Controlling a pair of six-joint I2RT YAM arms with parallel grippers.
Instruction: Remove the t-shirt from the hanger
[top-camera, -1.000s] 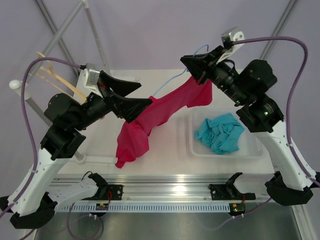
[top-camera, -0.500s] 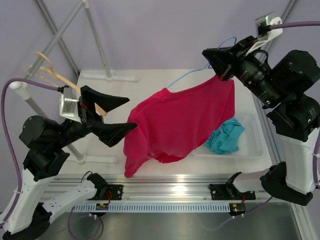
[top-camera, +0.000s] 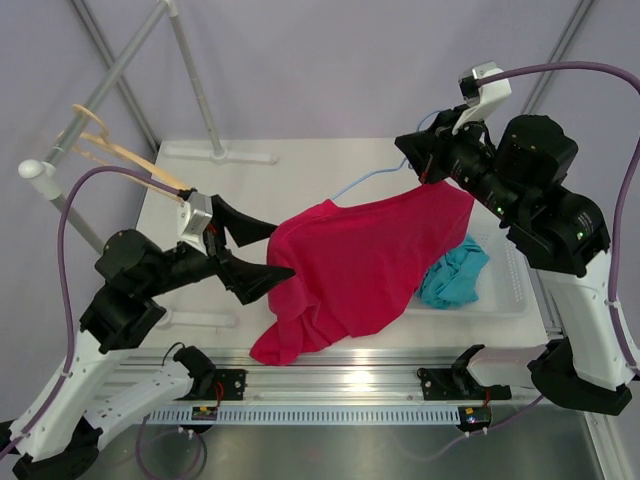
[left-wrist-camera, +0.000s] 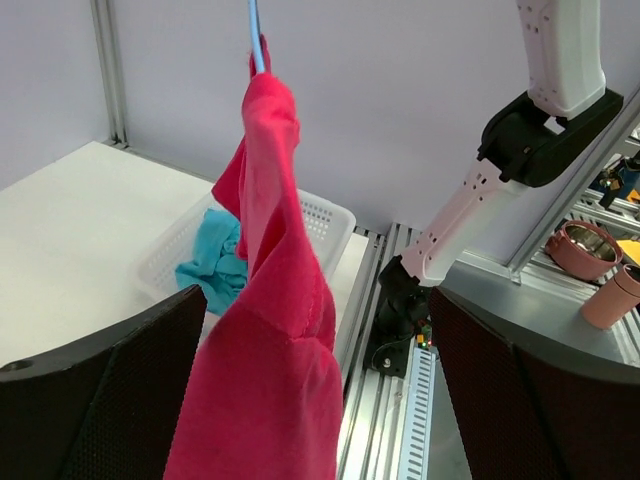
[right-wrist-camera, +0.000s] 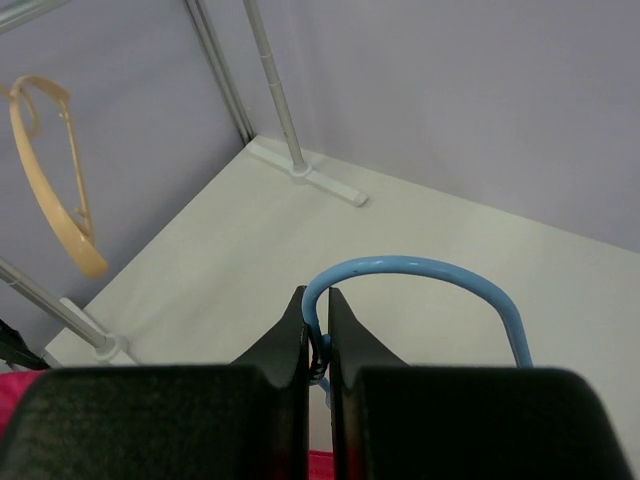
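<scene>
The shirt's edge is hanging between my left gripper's fingers, slightly left in the wrist view, so they would hold the shirt's edge if they closed now. My left gripper should close on it.
A red t-shirt (top-camera: 370, 265) hangs on a blue wire hanger (top-camera: 372, 178), and its lower hem droops to the table's front edge. My right gripper (top-camera: 415, 160) is shut on the hanger's hook (right-wrist-camera: 420, 268) and holds it up at the back right; the jaws (right-wrist-camera: 317, 300) pinch the twisted wire neck. My left gripper (top-camera: 277, 250) is wide open at the shirt's left edge. In the left wrist view the shirt (left-wrist-camera: 270, 340) hangs between the spread fingers (left-wrist-camera: 100, 400), and I cannot tell whether it touches them. One of the hanger's shoulders shows bare between my right gripper and the shirt.
A white basket (top-camera: 515, 290) with a teal cloth (top-camera: 455, 275) sits at the right, partly behind the shirt; it also shows in the left wrist view (left-wrist-camera: 325, 215). Wooden hangers (top-camera: 110, 150) hang on a metal rack (top-camera: 195, 85) at the back left.
The right gripper has come down with the hanger. The left gripper has moved right to the shirt's left edge. The shirt now hangs lower, its hem near the front edge.
</scene>
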